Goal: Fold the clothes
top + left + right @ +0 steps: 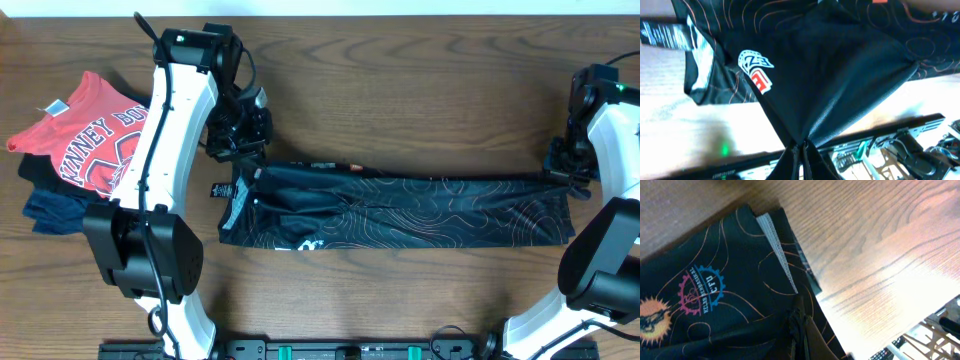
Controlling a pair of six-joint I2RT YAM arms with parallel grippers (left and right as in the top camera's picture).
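The black jersey stays in my left gripper for now, as it's too early to let go: raised fabric slopes up to my fingers. I should lower the held edge about 4 cm first, then release it.
The clothes, a black jersey [400, 205] with thin orange contour lines, are stretched in a long band across the table's middle. My left gripper [243, 160] holds the band's left end at the back edge. In the left wrist view the jaws [802, 146] are shut on a pinch of black fabric [840, 65], which fans out from them past a small orange and white logo [757, 70]. My right gripper [562, 168] is shut on the right end. The right wrist view shows the jersey [715, 255] bunched at that gripper [799, 320], next to a white mesh strip [777, 250].
A red T-shirt with white letters [95, 135] lies on a navy shirt [55, 210] at the far left, behind the left arm's base. Bare wooden table [400, 290] runs in front of the jersey. A black equipment rail [350, 350] lines the front edge.
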